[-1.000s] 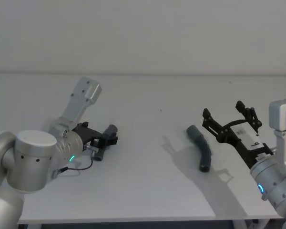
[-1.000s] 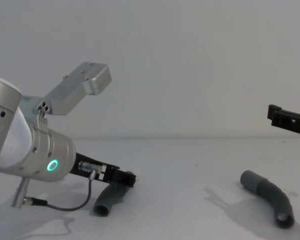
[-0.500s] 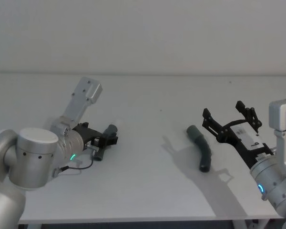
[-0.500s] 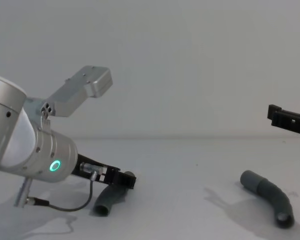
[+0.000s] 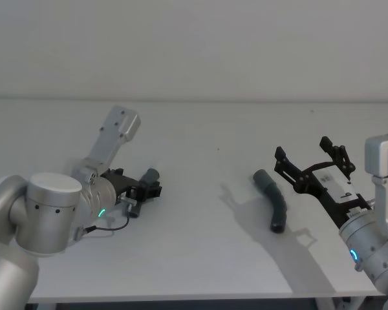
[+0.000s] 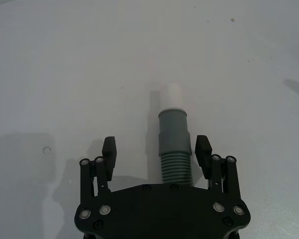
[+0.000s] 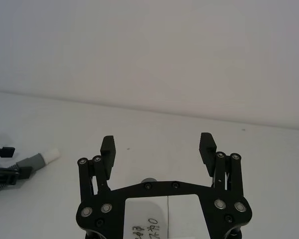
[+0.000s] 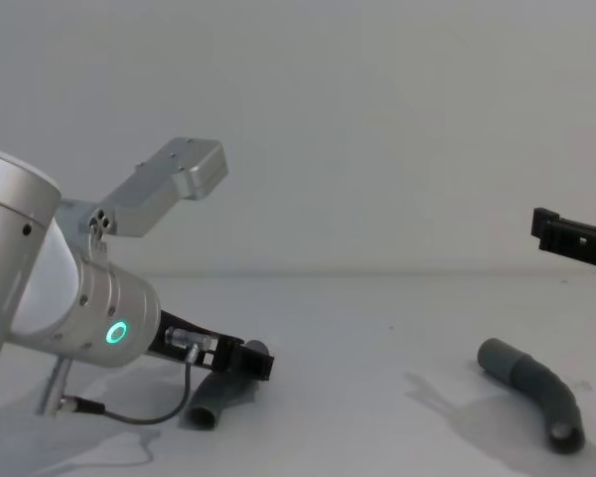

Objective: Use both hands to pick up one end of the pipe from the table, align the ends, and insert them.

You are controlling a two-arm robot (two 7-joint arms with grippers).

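Note:
The left gripper grabs the pipe piece by its ribbed body [image 6: 176,167] next, so that the pipe piece's white tip [image 6: 171,96] stays free to slide into the other pipe.
One curved grey pipe piece [image 5: 141,192] lies on the white table [image 5: 200,258] at the left. Its ribbed body [image 6: 176,167] sits between the fingers of my left gripper [image 6: 156,147], which is open, its jaws standing apart on either side of the hose. The narrow white tip [image 6: 173,94] sticks out past the fingertips. At the right lies the other pipe piece [image 5: 275,203], its open dark end [image 8: 566,437] turned toward me. My right gripper [image 5: 302,148] hovers open above and just right of that piece, with nothing between its fingers [image 7: 108,149].
The left arm's silver wrist with a green ring light [image 8: 116,333] and a loose black cable [image 8: 129,412] sit low over the table's left front. The table's front edge [image 5: 181,298] runs close below both arms.
My left arm has edged forward and lower, bringing its open fingers farther along the left pipe piece. The right arm and the right pipe piece have not moved.

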